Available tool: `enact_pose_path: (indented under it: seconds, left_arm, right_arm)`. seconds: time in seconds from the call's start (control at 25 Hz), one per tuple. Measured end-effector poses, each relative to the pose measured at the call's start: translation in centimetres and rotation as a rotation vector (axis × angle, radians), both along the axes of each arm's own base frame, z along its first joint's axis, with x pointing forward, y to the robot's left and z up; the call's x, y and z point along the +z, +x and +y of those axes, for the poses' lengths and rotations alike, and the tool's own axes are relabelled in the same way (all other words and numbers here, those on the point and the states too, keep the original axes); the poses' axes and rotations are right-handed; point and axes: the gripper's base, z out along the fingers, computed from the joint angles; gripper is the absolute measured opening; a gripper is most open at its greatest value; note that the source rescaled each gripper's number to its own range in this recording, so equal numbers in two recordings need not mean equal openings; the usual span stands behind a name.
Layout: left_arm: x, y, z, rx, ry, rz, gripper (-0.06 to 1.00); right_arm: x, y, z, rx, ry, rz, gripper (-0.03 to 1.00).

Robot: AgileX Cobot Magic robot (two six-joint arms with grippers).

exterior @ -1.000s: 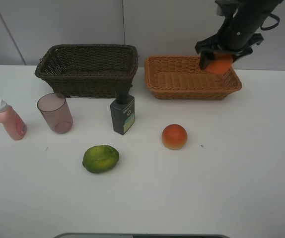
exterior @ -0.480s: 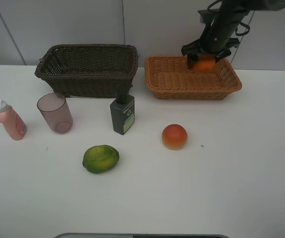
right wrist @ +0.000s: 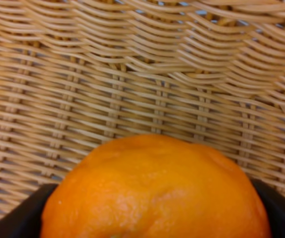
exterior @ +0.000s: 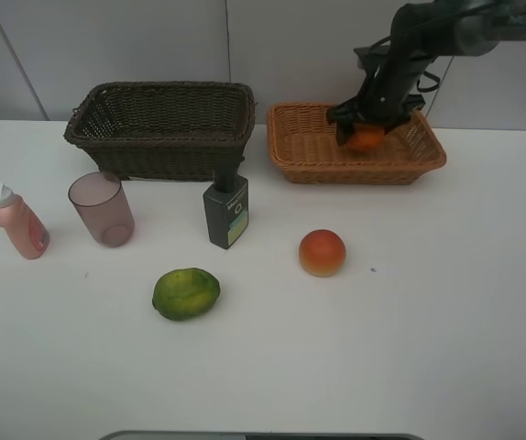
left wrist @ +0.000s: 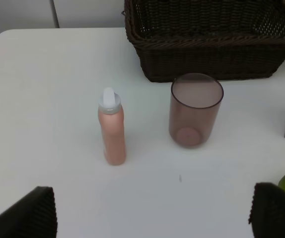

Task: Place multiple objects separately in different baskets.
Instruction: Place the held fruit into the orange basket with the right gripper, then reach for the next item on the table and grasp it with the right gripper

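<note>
My right gripper opens now, since the orange (exterior: 366, 138) is low inside the orange-tan basket (exterior: 309, 165) and would rest in place.
My right gripper (exterior: 365, 128) is shut on the orange (exterior: 366, 138) and holds it low inside the orange-tan basket (exterior: 309, 165); the right wrist view shows the orange (right wrist: 155, 191) between the dark fingers against the weave (right wrist: 132, 64). The dark brown basket (exterior: 162, 137) stands at the back left. The pink bottle (exterior: 17, 223), mauve cup (exterior: 103, 209), dark bottle (exterior: 226, 211), green fruit (exterior: 186, 293) and red-yellow fruit (exterior: 323, 252) rest on the table. My left gripper (left wrist: 152, 213) is open above the table, near the pink bottle (left wrist: 112, 128) and cup (left wrist: 195, 110).
The white table (exterior: 428, 321) has its front edge at the bottom of the high view. A grey wall stands behind the baskets. The dark basket (left wrist: 207, 49) is just behind the cup in the left wrist view.
My right gripper has carried the orange leftward and down from above the tan basket's right end into the basket. The left arm and the other objects have not moved.
</note>
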Motion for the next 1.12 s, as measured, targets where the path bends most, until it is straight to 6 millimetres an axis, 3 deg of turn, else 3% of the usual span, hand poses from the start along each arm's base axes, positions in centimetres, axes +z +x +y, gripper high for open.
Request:
enact_pose_path:
  seconds: [0.32, 0.48, 0.64, 0.88, 1.12]
  left_arm:
    - [0.0, 0.0, 0.0, 0.000, 0.000, 0.000, 0.99]
    - [0.0, 0.0, 0.0, 0.000, 0.000, 0.000, 0.99]
    - [0.0, 0.0, 0.0, 0.000, 0.000, 0.000, 0.99]
    - [0.0, 0.0, 0.0, 0.000, 0.000, 0.000, 0.99]
    - [0.0, 0.0, 0.0, 0.000, 0.000, 0.000, 0.99]
  right_arm:
    - [-0.4, 0.4, -0.4, -0.065, 0.026, -0.023, 0.60]
    - [-0.4, 0.5, -0.4, -0.065, 0.028, -0.035, 0.91]
    - [0.3, 0.5, -0.4, -0.065, 0.031, -0.047, 0.99]
    - [4.2, -0.6, -0.6, -0.071, 0.026, -0.044, 1.00]
    - [8.3, -3.6, 0.4, -0.089, 0.020, 0.006, 1.00]
